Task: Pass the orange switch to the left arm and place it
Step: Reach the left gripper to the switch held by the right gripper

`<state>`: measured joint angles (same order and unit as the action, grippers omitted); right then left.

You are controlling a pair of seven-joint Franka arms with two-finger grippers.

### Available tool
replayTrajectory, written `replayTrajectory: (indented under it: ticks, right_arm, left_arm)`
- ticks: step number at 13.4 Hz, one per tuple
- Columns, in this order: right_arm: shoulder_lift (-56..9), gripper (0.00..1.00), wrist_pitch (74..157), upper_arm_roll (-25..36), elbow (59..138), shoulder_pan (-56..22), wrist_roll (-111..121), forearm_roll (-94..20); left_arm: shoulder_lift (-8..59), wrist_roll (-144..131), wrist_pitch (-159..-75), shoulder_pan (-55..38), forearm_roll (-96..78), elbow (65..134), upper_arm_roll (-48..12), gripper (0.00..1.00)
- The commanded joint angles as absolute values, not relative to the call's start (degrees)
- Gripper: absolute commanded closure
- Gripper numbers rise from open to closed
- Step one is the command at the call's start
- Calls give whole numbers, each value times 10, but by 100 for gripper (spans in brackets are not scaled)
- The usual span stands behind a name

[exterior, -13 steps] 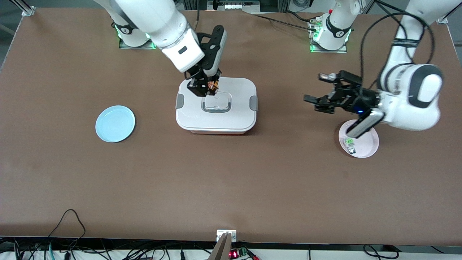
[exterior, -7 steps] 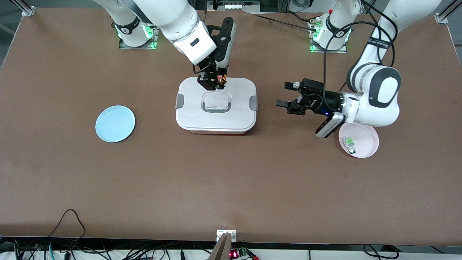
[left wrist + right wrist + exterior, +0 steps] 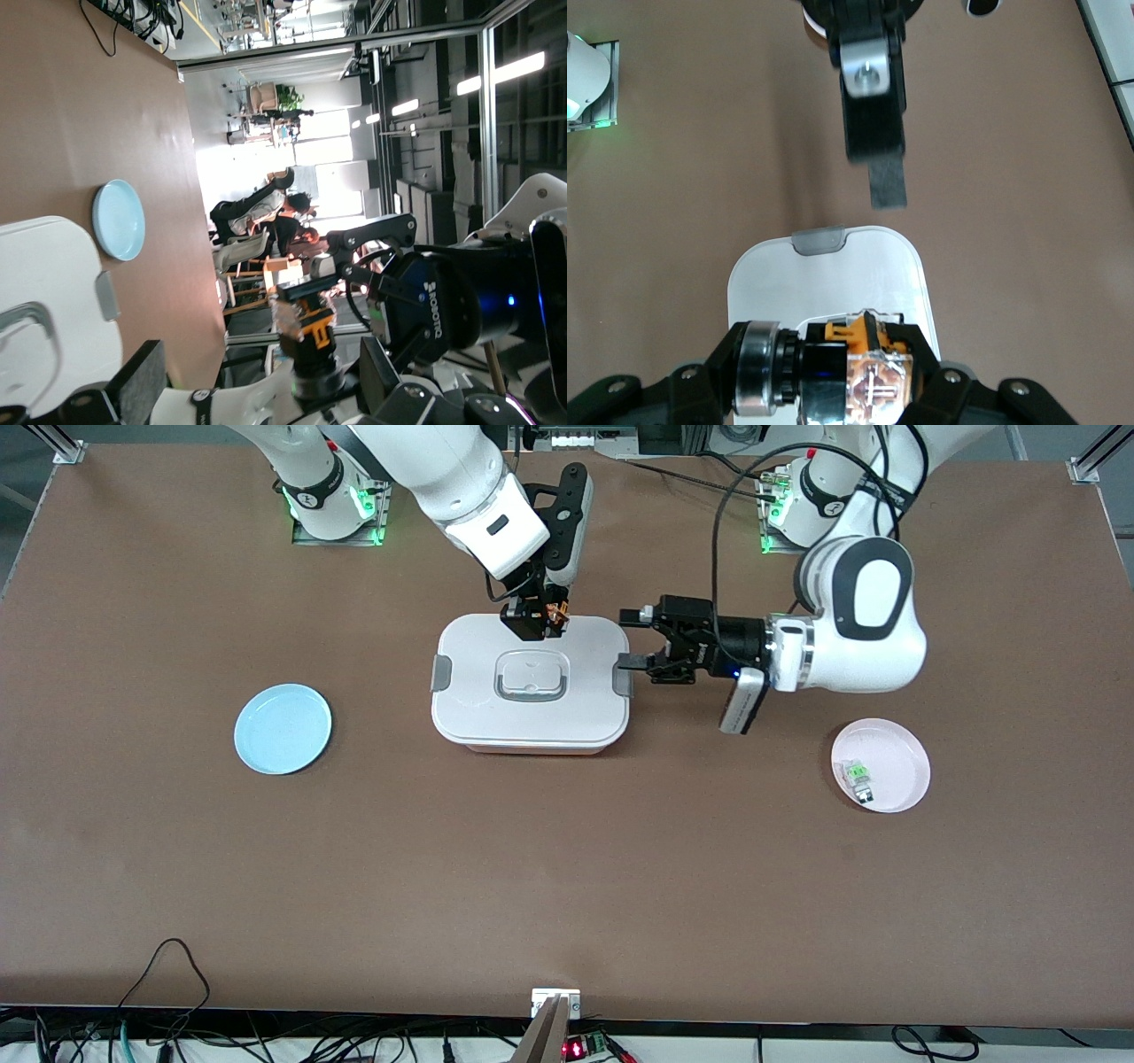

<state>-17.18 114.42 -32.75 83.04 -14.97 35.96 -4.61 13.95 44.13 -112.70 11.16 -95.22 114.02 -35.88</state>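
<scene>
The orange switch (image 3: 316, 328) needs to go over to my left arm, so my left gripper will next grab the switch by its black collar (image 3: 314, 361).
My right gripper (image 3: 536, 622) is shut on the orange switch (image 3: 557, 613) and holds it over the far edge of the white box (image 3: 478, 713). In the right wrist view the switch (image 3: 864, 367) fills the jaws above the box lid (image 3: 833, 283). My left gripper (image 3: 623, 639) is open, lying level in the air beside the box's grey clip at the left arm's end, pointing at the switch. In the left wrist view the switch (image 3: 308, 323) sits ahead, between my open fingers (image 3: 142, 381). The left gripper's finger (image 3: 886, 181) also shows in the right wrist view.
A blue plate (image 3: 283, 729) lies toward the right arm's end of the table. A pink plate (image 3: 905, 755) toward the left arm's end holds a small green-topped component (image 3: 858, 773). The blue plate also shows in the left wrist view (image 3: 118, 220).
My left gripper has swung from over the pink plate to the box's end, staying open. My right gripper has carried the switch a little toward the left arm.
</scene>
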Motion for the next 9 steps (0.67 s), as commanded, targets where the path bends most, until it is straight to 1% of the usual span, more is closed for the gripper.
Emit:
replayTrajectory:
  ticks: [1, 2, 3, 6, 7, 9]
  right_arm:
    - [-185, 58, 1136, -328, 809, -157, 349, -39]
    - [-185, 58, 1136, -328, 809, -158, 349, -38]
    - [-185, 58, 1133, -327, 809, -157, 349, -38]
    - [-185, 58, 1131, -327, 814, -156, 349, -32]
    - [-185, 59, 1129, -327, 816, -154, 350, -31]
    - [-186, 59, 1129, -326, 822, -150, 351, -32]
  left_arm:
    - [122, 440, -1204, 117, -1014, 1159, -415, 5]
    - [122, 440, -1226, 121, -1025, 1160, -438, 5]
    - [122, 440, -1230, 123, -1026, 1160, -443, 5]
    - [122, 437, -1230, 121, -1026, 1158, -449, 14]
    - [122, 437, -1230, 121, -1026, 1158, -452, 25]
    - [122, 437, -1230, 121, -1026, 1156, -453, 41]
